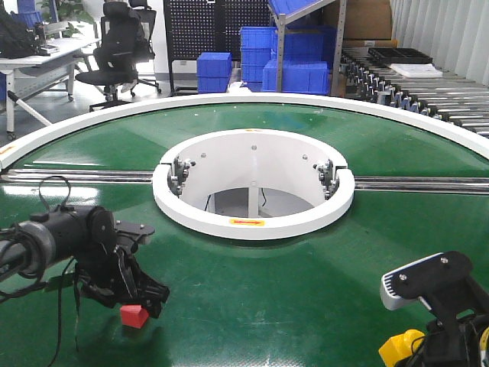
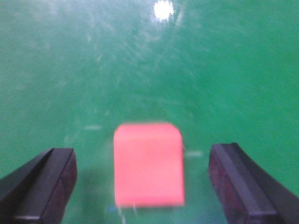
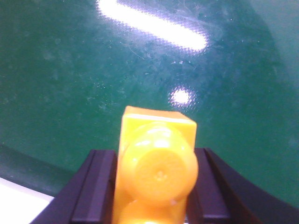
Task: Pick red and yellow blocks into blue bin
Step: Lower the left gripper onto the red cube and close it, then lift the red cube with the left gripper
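Note:
My left gripper takes the red cube [image 1: 134, 315] by its opposite sides next, to move it into the blue bin.
The small red cube [image 1: 134, 315] rests on the green table at the front left. My left gripper [image 1: 144, 297] hangs low over it and is open. In the left wrist view the red cube [image 2: 148, 163] lies between the two dark fingers [image 2: 46, 182], with a gap on each side. At the front right my right gripper [image 1: 412, 350] is shut on the yellow brick [image 1: 399, 349]. The right wrist view shows the yellow brick [image 3: 156, 163] clamped between both pads, a round stud facing the camera, above the table. The blue bins are in view behind the table.
A white ring [image 1: 252, 222] surrounds the round opening in the middle of the green table [image 1: 306, 290]. Metal rails [image 1: 76, 176] run left and right of it. The stacked blue bins [image 1: 294, 57], an office chair [image 1: 118, 46] and a roller conveyor [image 1: 428, 95] stand behind.

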{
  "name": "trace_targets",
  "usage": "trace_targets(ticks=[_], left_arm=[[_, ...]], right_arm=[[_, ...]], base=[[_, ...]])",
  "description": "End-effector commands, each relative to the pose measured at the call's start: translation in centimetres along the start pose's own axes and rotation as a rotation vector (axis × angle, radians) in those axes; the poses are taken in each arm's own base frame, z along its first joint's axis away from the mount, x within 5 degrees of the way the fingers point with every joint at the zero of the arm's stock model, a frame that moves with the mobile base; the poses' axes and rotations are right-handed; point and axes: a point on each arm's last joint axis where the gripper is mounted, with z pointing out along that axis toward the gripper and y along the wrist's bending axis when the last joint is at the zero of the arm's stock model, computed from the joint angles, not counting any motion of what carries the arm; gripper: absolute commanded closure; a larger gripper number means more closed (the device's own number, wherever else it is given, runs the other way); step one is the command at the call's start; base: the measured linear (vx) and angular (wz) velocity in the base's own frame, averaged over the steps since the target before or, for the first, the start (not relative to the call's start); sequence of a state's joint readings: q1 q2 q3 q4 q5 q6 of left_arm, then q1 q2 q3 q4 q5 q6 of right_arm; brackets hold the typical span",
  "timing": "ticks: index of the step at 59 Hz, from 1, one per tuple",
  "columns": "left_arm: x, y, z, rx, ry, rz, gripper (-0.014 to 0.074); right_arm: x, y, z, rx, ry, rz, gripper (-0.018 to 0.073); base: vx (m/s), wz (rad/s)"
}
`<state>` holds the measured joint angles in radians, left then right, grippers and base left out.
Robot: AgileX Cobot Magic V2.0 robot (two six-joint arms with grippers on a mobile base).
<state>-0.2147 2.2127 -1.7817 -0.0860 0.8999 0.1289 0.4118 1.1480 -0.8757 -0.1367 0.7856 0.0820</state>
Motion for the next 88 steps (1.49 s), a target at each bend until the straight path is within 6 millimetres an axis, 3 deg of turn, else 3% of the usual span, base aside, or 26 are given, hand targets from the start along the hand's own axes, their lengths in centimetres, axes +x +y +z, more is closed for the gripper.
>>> trace_targets(ticks=[1,8,22,29,39,48,57,66,79,88], left_arm=[[-1.5,-0.1,-3.1,-0.005,-0.114,-0.007,-0.0078],[-1.4,-0.1,-2.7,-0.004,-0.105,-0.008,-0.0046],[-1.3,-0.2,-2.7,-0.002,-0.095,-0.007,0.0141],[-1.3,-0.2,-3.8,-0.001,-0.093,-0.005,0.0218],[-1.3,-0.5,-7.9,-0.002,-0.144,0.001,0.0267],[-0.4,-1.1,-14.1,-0.008,-0.26,0.009,0.0272],[2.5,-2.0,-19.8,0.019,-0.403,0.011,0.0272],[7.1,-2.9,-23.6,0.037,-0.514,0.031,0.0272],[13.9,-3.4,-26.1,0.014,-0.621,0.041,0.0272],[17.9,-3.7,-26.2,0.02,-0.6,0.04,0.0272]], right_arm=[[-1.1,-0.3,-1.2,0.014,-0.098,-0.013,0.0332],[-1.1,-0.3,-1.2,0.014,-0.098,-0.013,0.0332],[-1.1,-0.3,-1.2,0.014,-0.098,-0.013,0.0332],[-1.1,-0.3,-1.2,0.014,-0.098,-0.013,0.0332],[-1.1,-0.3,-1.2,0.014,-0.098,-0.013,0.0332],[-1.1,-0.3,-1.2,0.014,-0.098,-0.013,0.0332],[-1.1,-0.3,-1.2,0.014,-0.098,-0.013,0.0332],[-1.1,-0.3,-1.2,0.014,-0.098,-0.013,0.0332],[-1.1,-0.3,-1.2,0.014,-0.098,-0.013,0.0332],[-1.1,-0.3,-1.2,0.014,-0.098,-0.013,0.0332]], base=[[0.0,0.0],[0.0,0.0],[0.0,0.0],[0.0,0.0],[0.0,0.0],[0.0,0.0],[0.0,0.0],[0.0,0.0],[0.0,0.0],[0.0,0.0]])
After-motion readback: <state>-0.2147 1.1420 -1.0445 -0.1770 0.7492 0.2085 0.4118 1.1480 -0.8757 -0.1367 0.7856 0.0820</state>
